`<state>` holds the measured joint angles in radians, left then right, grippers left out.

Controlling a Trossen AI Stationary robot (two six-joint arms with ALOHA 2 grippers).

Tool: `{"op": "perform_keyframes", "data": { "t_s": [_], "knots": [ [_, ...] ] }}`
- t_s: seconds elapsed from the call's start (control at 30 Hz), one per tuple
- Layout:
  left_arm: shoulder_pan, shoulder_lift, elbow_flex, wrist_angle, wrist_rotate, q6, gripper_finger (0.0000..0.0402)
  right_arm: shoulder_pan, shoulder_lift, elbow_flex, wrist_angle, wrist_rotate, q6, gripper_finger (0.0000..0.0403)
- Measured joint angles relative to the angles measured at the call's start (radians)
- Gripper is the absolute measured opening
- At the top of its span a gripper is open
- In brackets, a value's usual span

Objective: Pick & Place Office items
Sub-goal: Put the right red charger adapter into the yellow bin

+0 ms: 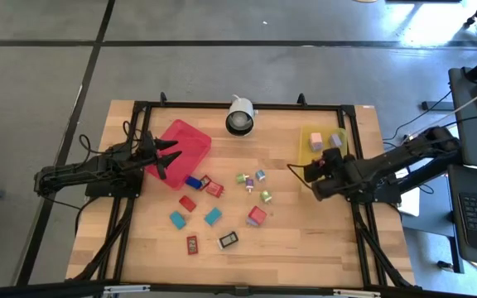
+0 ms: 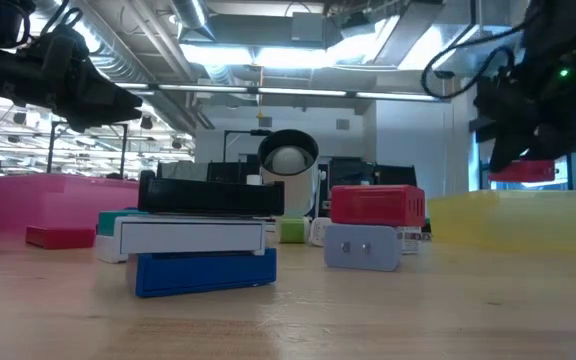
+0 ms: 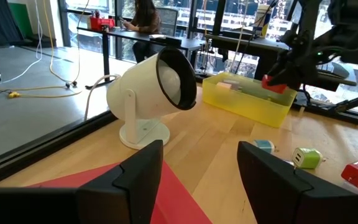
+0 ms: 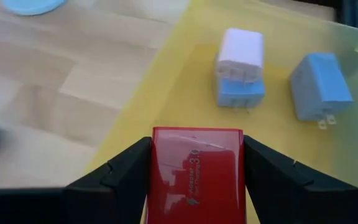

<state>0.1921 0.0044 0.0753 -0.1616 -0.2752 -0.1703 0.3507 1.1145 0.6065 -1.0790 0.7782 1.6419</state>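
Observation:
The red block [image 4: 197,163] hangs high above the yellow tray's bottom in the right wrist view and would drop if released now, so my right gripper should keep hold and lower about 4 cm first, then let go.
My right gripper [image 4: 197,186] is shut on a red block [image 4: 197,163] and hangs over the near rim of the yellow tray [image 1: 309,136]. Inside that tray lie a white-and-blue plug piece [image 4: 240,65] and a lilac-blue one [image 4: 321,84]. My left gripper [image 3: 197,168] is open above the red tray [image 1: 185,139], touching nothing. Several small pieces lie on the wood between the trays: red [image 1: 187,203], teal [image 1: 213,216], blue [image 1: 193,183], green [image 1: 265,196] and one black with a white label [image 1: 228,240]. My right gripper pinches the red block by two opposite sides [image 4: 157,171], one dark finger [image 4: 120,177] on each side. The block is lifted clear and shows below the fingers in the low view [image 2: 523,172], above the yellow tray's rim [image 2: 528,215].
A white round lamp stands at the far middle of the table, between the two trays. A black frame runs along the table's edges [image 1: 247,105]. Bare wood lies toward the near edge [image 1: 305,257]. A person sits at a desk far beyond the table [image 3: 143,15].

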Motion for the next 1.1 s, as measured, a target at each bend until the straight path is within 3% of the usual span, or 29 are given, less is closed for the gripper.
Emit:
{"op": "perform_keyframes", "data": {
  "t_s": [0.2,0.47,0.8,1.1],
  "knots": [
    [0.000,0.000,0.000,0.000,0.000,0.000,0.0203,-0.099,0.000,-0.032,0.151,0.024,-0.016,0.0227],
    [0.000,0.000,0.000,0.000,0.000,0.000,0.0204,-0.202,0.000,-0.128,0.431,-0.013,-0.185,0.0228],
    [0.000,0.000,0.000,0.000,0.000,0.000,0.0204,-0.265,0.000,-0.188,0.583,-0.038,-0.192,0.0229],
    [0.000,0.000,0.000,0.000,0.000,0.000,0.0205,-0.285,0.000,-0.190,0.589,-0.037,-0.231,0.0249]
  ]
}}
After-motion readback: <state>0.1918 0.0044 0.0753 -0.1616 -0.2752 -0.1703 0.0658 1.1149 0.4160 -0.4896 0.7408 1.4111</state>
